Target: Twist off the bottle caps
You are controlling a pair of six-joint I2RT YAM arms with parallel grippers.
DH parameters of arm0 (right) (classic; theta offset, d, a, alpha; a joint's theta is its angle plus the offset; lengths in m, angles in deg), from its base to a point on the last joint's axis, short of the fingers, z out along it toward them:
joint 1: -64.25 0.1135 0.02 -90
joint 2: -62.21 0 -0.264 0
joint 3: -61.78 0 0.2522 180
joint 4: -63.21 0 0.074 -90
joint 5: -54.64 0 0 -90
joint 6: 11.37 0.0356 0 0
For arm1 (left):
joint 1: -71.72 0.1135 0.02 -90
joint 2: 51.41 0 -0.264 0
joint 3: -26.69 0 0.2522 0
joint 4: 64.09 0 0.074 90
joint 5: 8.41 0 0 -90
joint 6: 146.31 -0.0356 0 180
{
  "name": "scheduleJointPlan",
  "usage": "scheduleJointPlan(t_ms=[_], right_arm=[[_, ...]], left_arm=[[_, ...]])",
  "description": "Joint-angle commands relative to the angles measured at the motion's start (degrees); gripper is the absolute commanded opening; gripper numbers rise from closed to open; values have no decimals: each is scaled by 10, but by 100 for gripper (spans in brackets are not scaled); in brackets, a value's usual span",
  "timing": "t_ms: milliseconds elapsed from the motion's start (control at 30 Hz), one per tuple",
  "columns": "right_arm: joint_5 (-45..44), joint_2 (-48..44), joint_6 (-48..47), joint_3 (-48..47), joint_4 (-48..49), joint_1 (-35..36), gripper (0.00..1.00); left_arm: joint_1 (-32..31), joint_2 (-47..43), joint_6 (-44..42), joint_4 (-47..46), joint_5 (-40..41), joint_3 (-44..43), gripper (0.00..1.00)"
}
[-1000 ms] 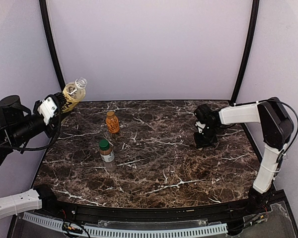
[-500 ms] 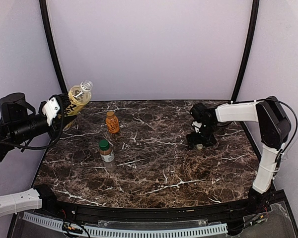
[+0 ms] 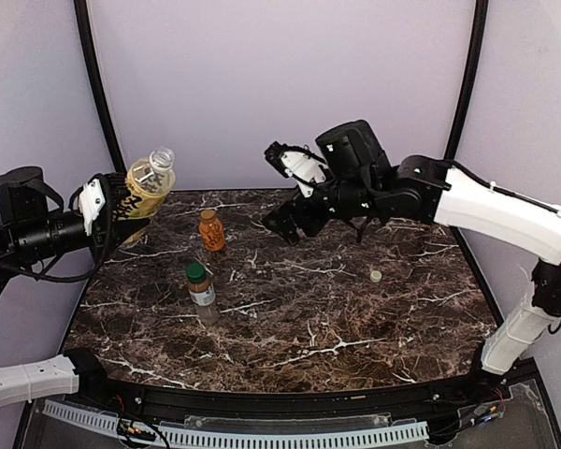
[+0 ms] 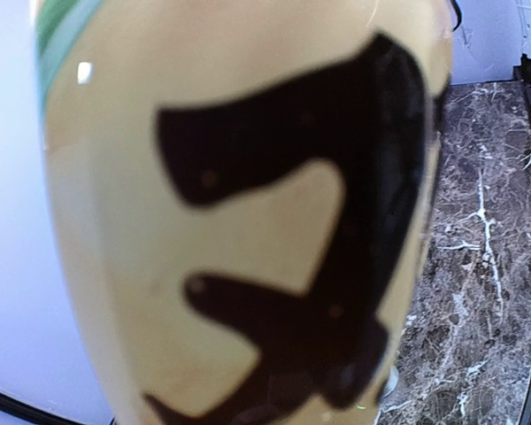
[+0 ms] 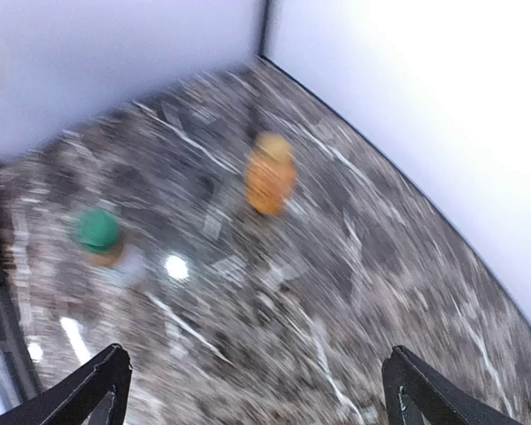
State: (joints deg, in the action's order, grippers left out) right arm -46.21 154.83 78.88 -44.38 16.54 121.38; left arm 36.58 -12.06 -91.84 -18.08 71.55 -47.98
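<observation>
The right gripper grabs the tea bottle's uncapped clear neck (image 3: 161, 160) next, which leaves the bottle's base free to set it upright.
My left gripper (image 3: 112, 201) is shut on the tall yellow-green tea bottle (image 3: 148, 182), held tilted above the table's back left corner. Its clear neck (image 3: 161, 157) has no cap. The bottle's label (image 4: 248, 221) fills the left wrist view and hides the fingers. A cream-white cap (image 3: 376, 276) lies loose on the marble at the right. The squat orange bottle (image 3: 211, 232) (image 5: 270, 173) stands capped in gold-orange. The small clear bottle (image 3: 202, 290) carries a dark green cap (image 3: 196, 272) (image 5: 96, 228). My right gripper (image 3: 282, 224) (image 5: 257, 390) hangs open and empty above the table's middle back.
The dark marble table (image 3: 337, 327) is enclosed by pale walls and two black poles (image 3: 98, 84). The right wrist view is motion-blurred. The right arm's white forearm (image 3: 486, 201) stretches across the right half, above the table.
The right gripper opened, left the cream-white cap on the table at the right, and swung up and left to the middle back. The left arm nudged the tea bottle slightly right.
</observation>
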Motion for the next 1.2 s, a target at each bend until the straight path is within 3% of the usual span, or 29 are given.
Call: scheduleJointPlan(t_ms=[0, 100, 233, 533, 800, 933, 1067, 1167], right_arm=[[214, -68, -136, 80, 331, 75, 98], [324, -66, -80, 119, 555, 86, 96], [372, -13, -5, 77, 661, 97, 89], [388, 81, 11, -25, 668, 125, 73], [381, 105, 31, -49, 655, 130, 59], [377, 111, 25, -62, 624, 130, 44], [376, 116, 20, -73, 599, 130, 42], [379, 118, 17, -80, 586, 131, 34]], left_arm=[[2, 9, 21, 31, -85, -23, 13], [3, 16, 25, 45, -129, -34, 13], [2, 24, 29, 51, -158, -42, 14], [2, 34, 26, 55, -164, -53, 14], [2, 34, 22, 54, -162, -52, 15], [2, 34, 18, 55, -157, -55, 15], [2, 34, 17, 55, -158, -57, 15], [2, 34, 16, 55, -154, -58, 15]])
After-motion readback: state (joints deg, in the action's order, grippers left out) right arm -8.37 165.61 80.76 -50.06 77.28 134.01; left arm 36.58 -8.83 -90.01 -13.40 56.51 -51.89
